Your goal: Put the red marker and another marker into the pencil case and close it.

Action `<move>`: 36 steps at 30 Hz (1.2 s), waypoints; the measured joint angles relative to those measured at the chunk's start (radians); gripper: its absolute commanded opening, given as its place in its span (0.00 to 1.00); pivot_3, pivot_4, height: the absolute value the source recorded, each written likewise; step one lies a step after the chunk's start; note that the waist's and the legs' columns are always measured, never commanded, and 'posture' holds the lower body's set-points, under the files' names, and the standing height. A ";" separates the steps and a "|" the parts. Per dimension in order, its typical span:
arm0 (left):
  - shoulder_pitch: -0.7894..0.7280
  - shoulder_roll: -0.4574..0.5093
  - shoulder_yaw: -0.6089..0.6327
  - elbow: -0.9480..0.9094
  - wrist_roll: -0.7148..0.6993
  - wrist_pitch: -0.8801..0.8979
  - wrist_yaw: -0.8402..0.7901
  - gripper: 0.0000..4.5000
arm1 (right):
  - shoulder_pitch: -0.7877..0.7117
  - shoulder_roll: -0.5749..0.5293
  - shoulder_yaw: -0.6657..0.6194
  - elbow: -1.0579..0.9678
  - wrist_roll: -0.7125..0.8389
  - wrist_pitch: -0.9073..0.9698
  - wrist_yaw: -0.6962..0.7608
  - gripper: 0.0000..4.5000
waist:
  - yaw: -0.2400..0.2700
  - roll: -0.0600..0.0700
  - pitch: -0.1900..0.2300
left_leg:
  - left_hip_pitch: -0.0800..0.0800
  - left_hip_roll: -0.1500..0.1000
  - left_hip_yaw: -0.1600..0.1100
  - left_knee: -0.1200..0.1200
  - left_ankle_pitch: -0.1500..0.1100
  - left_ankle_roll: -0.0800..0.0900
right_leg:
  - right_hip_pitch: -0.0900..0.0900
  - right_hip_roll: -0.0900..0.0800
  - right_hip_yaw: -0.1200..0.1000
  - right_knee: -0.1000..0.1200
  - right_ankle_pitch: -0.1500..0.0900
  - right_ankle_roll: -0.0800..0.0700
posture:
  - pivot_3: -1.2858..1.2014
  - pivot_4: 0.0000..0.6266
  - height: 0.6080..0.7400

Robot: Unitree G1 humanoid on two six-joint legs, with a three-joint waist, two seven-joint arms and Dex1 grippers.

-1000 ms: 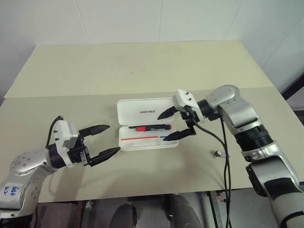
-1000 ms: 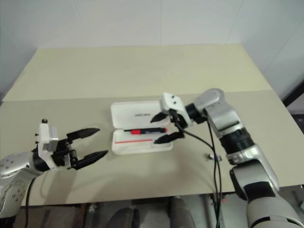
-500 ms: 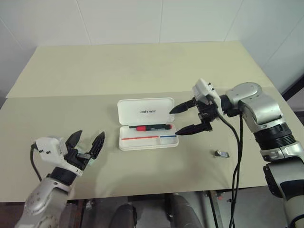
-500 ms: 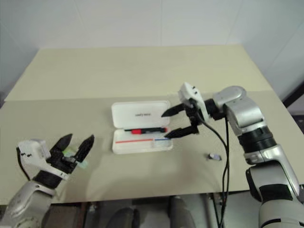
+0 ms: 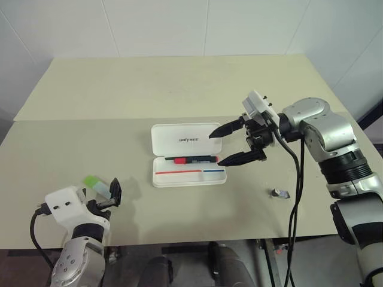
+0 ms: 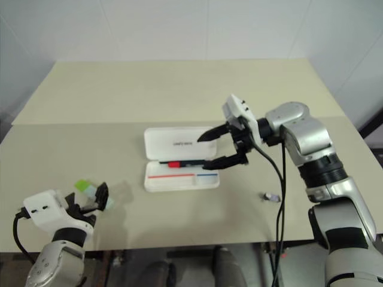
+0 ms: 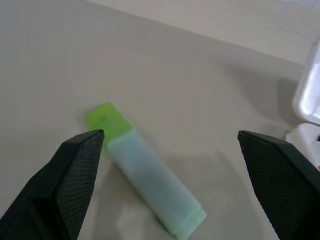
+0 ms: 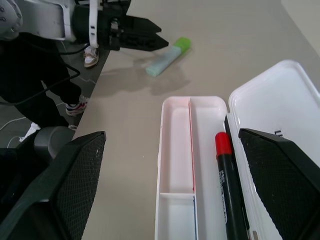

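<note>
The left gripper should go down to the highlighter [image 5: 96, 182] before it closes on the highlighter: its fingers stop above it, though the highlighter already shows between them.
The pencil case [image 5: 187, 141] lies open in the middle of the table, its white lid flat behind the tray. The red marker [image 5: 191, 159] rests inside it along the hinge side, also seen as the red marker [image 8: 226, 170]. Another marker, the pale green highlighter [image 5: 96, 182], lies on the table at the near left. My left gripper [image 7: 170, 135] stands open just above the highlighter [image 7: 145, 185] and does not touch it. My right gripper [image 5: 215, 149] hovers open over the case's right end, holding nothing.
A tiny dark grey piece [image 5: 279, 193] lies on the table right of the case. The table's front edge runs just in front of my left gripper. A seam crosses the table behind the case.
My left gripper drew back toward the near-left edge and turned from facing the case to facing forward, uncovering the green highlighter. My right gripper lifted a little and pulled slightly right.
</note>
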 measured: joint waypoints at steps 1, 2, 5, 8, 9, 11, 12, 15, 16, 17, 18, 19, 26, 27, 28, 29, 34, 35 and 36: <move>-0.008 -0.001 0.001 0.001 0.001 0.017 0.008 1.00 | -0.003 -0.004 0.003 -0.004 0.007 0.001 0.000 1.00 | 0.000 0.000 0.000 | 0.000 0.000 0.000 0.000 0.000 0.000 | 0.000 0.000 0.000 0.000 0.000 0.000 | 0.52 0.24 1.00; -0.013 -0.002 0.003 0.002 0.001 0.034 0.014 1.00 | -0.003 -0.008 0.003 -0.007 0.010 0.003 0.000 1.00 | 0.000 0.000 0.000 | 0.000 0.000 0.000 0.000 0.000 0.000 | 0.000 0.000 0.000 0.000 0.000 0.000 | 0.52 0.24 1.00; -0.047 -0.006 0.015 0.019 0.005 0.114 0.053 1.00 | -0.005 -0.020 0.008 -0.015 0.021 0.005 0.000 1.00 | 0.000 0.000 0.000 | 0.000 0.000 0.000 0.000 0.000 0.000 | 0.000 0.000 0.000 0.000 0.000 0.001 | 0.52 0.24 1.00; -0.088 -0.011 0.035 0.045 0.006 0.199 0.080 1.00 | -0.006 -0.031 0.008 -0.030 0.031 0.007 0.000 1.00 | 0.001 0.000 0.000 | -0.001 0.000 0.000 0.000 0.000 0.000 | 0.000 0.000 0.000 0.000 0.001 0.001 | 0.52 0.24 1.00; -0.102 -0.011 0.039 0.045 0.007 0.223 0.085 1.00 | -0.007 -0.034 0.008 -0.034 0.032 0.007 0.000 1.00 | 0.001 0.000 0.000 | -0.001 0.000 0.000 0.000 0.000 0.000 | 0.000 0.000 0.000 0.000 0.001 0.001 | 0.52 0.24 1.00; -0.133 -0.012 0.054 0.050 0.006 0.278 0.094 1.00 | -0.007 -0.037 0.008 -0.048 0.035 0.010 0.000 1.00 | 0.001 0.000 0.000 | -0.001 0.000 0.000 0.000 0.000 0.000 | 0.000 0.000 0.000 0.000 0.001 0.001 | 0.52 0.24 1.00; -0.160 -0.013 0.063 0.058 0.006 0.305 0.097 1.00 | -0.007 -0.039 0.008 -0.053 0.040 0.012 0.000 1.00 | 0.001 0.000 0.000 | -0.001 0.000 0.000 0.000 0.000 0.000 | 0.000 0.000 0.000 0.000 0.001 0.001 | 0.52 0.24 1.00; -0.231 -0.006 0.083 0.081 0.006 0.368 0.095 1.00 | -0.003 -0.040 0.005 -0.076 0.044 0.018 0.000 1.00 | 0.001 0.000 0.000 | -0.001 0.000 0.000 0.000 0.000 0.000 | 0.000 0.000 -0.001 0.001 0.001 0.001 | 0.52 0.24 1.00; -0.249 -0.002 0.087 0.086 0.006 0.386 0.093 1.00 | 0.001 -0.040 0.003 -0.083 0.044 0.020 0.000 1.00 | 0.001 0.000 0.000 | -0.001 0.000 0.000 0.000 0.000 0.000 | 0.000 0.000 -0.001 0.000 0.001 0.001 | 0.52 0.24 1.00; -0.269 0.001 0.090 0.092 0.006 0.404 0.089 1.00 | 0.006 -0.040 0.001 -0.089 0.045 0.024 0.000 1.00 | 0.001 0.000 0.000 | -0.001 0.000 0.000 0.001 0.000 0.000 | 0.000 0.000 -0.001 0.001 0.001 0.001 | 0.52 0.24 1.00; -0.280 0.003 0.093 0.095 0.007 0.418 0.087 1.00 | 0.008 -0.040 0.000 -0.092 0.045 0.025 0.000 1.00 | 0.001 0.000 0.000 | -0.001 0.000 -0.001 0.000 0.000 0.000 | 0.000 0.000 -0.001 0.000 0.001 0.001 | 0.52 0.24 1.00; -0.291 0.003 0.097 0.095 0.008 0.434 0.086 1.00 | 0.014 -0.040 -0.006 -0.095 0.045 0.026 0.000 1.00 | 0.001 0.000 0.000 | -0.001 0.000 -0.001 0.000 0.000 0.000 | 0.000 0.000 -0.001 0.000 0.001 0.001 | 0.52 0.24 1.00; -0.343 -0.004 0.129 0.071 0.025 0.561 0.076 0.91 | 0.032 -0.040 -0.018 -0.115 0.050 0.035 0.000 1.00 | 0.001 0.000 0.000 | 0.000 0.000 -0.001 0.000 0.000 0.000 | 0.000 0.000 0.000 0.000 0.001 0.002 | 0.52 0.24 1.00; -0.351 -0.011 0.136 0.067 0.032 0.578 0.076 0.87 | 0.032 -0.040 -0.018 -0.117 0.050 0.035 0.000 1.00 | 0.000 0.000 0.000 | 0.000 0.000 -0.001 0.000 0.000 0.000 | 0.000 0.000 0.000 0.000 0.001 0.002 | 0.52 0.24 1.00; -0.358 -0.018 0.145 0.062 0.042 0.597 0.076 0.81 | 0.032 -0.040 -0.019 -0.118 0.050 0.035 0.000 1.00 | 0.000 0.000 0.000 | 0.000 0.000 -0.001 0.000 0.000 0.000 | 0.000 0.000 0.000 0.000 0.001 0.002 | 0.52 0.24 1.00; -0.362 -0.024 0.153 0.058 0.050 0.612 0.077 0.74 | 0.032 -0.040 -0.018 -0.120 0.050 0.035 0.000 1.00 | 0.000 0.000 0.000 | 0.000 0.000 -0.001 0.000 0.000 0.000 | 0.000 0.000 0.000 0.000 0.001 0.002 | 0.52 0.24 1.00; -0.368 -0.044 0.165 0.024 0.093 0.667 0.068 0.37 | 0.032 -0.039 -0.019 -0.118 0.050 0.034 0.000 1.00 | 0.001 0.000 0.000 | 0.000 0.000 -0.001 0.000 -0.001 0.000 | 0.000 -0.001 0.000 0.000 0.001 0.002 | 0.52 0.24 1.00; -0.368 -0.048 0.165 0.021 0.099 0.673 0.062 0.30 | 0.032 -0.039 -0.019 -0.116 0.050 0.034 0.000 1.00 | 0.001 0.000 0.000 | 0.000 0.000 -0.001 0.000 -0.001 0.000 | 0.000 -0.001 0.000 0.000 0.001 0.002 | 0.52 0.24 1.00; -0.368 -0.051 0.166 0.018 0.107 0.677 0.054 0.23 | 0.032 -0.038 -0.019 -0.113 0.050 0.034 0.000 1.00 | 0.001 0.000 0.000 | 0.000 0.000 -0.001 0.000 0.000 0.000 | 0.000 -0.001 0.000 0.000 0.001 0.002 | 0.52 0.24 1.00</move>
